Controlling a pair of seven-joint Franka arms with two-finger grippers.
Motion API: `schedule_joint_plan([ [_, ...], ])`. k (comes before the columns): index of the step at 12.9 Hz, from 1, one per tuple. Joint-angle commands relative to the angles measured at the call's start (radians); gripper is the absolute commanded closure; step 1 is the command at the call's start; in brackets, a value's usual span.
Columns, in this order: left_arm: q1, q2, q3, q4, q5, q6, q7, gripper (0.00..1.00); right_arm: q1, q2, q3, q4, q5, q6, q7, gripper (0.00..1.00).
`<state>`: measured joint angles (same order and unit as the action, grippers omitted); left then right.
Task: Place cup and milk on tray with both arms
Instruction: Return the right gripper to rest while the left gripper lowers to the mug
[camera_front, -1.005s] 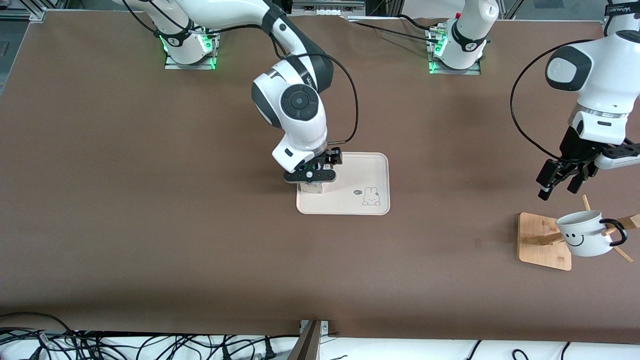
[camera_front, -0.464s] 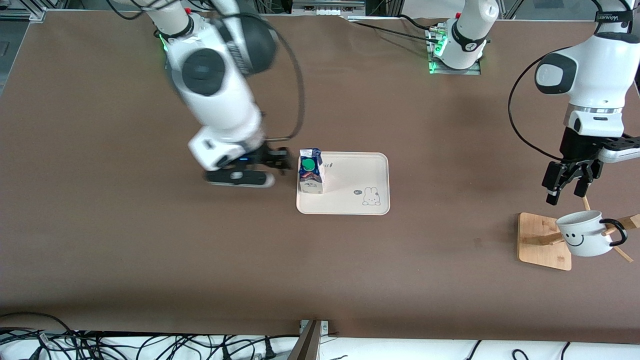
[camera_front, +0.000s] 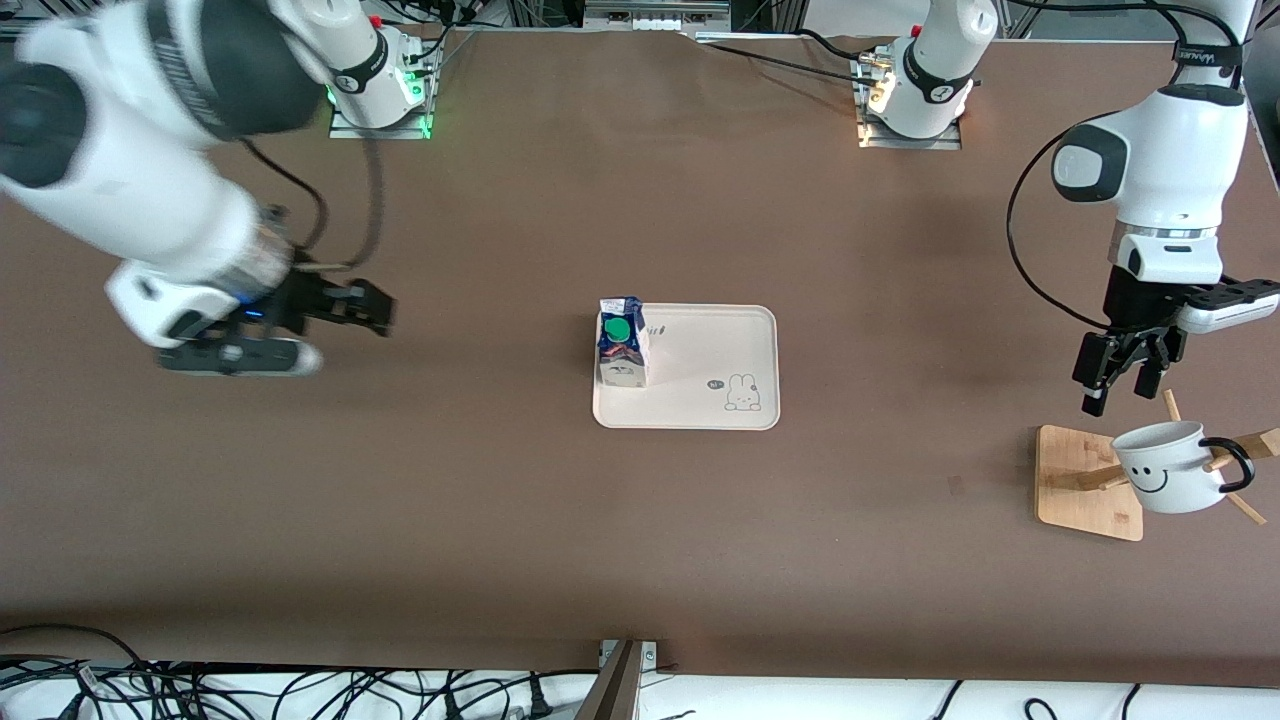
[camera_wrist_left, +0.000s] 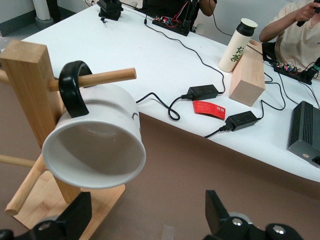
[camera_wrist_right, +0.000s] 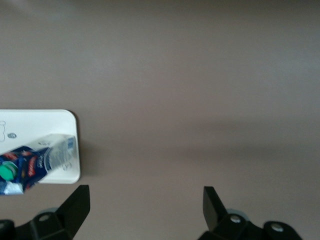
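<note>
The left gripper grabs the white smiley cup by its open rim (camera_front: 1129, 440) next, to place it on the cream tray (camera_front: 712, 345).
The milk (camera_front: 621, 342) stands upright on the cream tray (camera_front: 712, 345), at the tray's end toward the right arm; the milk (camera_wrist_right: 35, 162) and tray (camera_wrist_right: 47, 125) also show in the right wrist view. My right gripper (camera_front: 372, 310) (camera_wrist_right: 145, 195) is open and empty over bare table, well away from the tray toward the right arm's end. The white smiley cup (camera_front: 1170, 468) (camera_wrist_left: 95, 150) hangs by its black handle on a peg of the wooden rack (camera_front: 1085, 485) (camera_wrist_left: 30, 95). My left gripper (camera_front: 1115, 395) (camera_wrist_left: 147, 202) hovers open above the rack beside the cup, holding nothing.
The rack stands near the left arm's end of the table, nearer the front camera than the tray. Cables (camera_front: 300, 690) run along the table's front edge. The left wrist view shows a white bench (camera_wrist_left: 165, 55) with power bricks, a bottle and a wooden block.
My right gripper left the milk standing on the tray and swung fast toward the right arm's end of the table. My left gripper turned and shifted slightly above the rack.
</note>
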<state>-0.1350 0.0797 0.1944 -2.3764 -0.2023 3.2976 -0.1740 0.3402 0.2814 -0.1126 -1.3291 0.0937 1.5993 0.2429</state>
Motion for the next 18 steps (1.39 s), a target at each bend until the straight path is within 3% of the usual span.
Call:
schedule_joint_plan([
  [1,-0.008,0.035,0.000,0.012,-0.014,0.045,-0.002,0.00,-0.113,-0.203,0.080,-0.197,-0.009,0.004,-0.094,0.00],
  [4,-0.009,0.086,0.000,0.043,-0.012,0.097,-0.001,0.00,-0.119,-0.347,0.080,-0.344,-0.089,0.011,-0.119,0.00],
  [10,-0.008,0.178,0.003,0.158,-0.008,0.097,0.007,0.00,-0.124,-0.321,-0.001,-0.323,-0.086,0.022,-0.157,0.00],
  [18,0.002,0.252,0.049,0.221,-0.003,0.097,0.010,0.00,-0.124,-0.292,-0.007,-0.269,-0.095,0.018,-0.143,0.00],
])
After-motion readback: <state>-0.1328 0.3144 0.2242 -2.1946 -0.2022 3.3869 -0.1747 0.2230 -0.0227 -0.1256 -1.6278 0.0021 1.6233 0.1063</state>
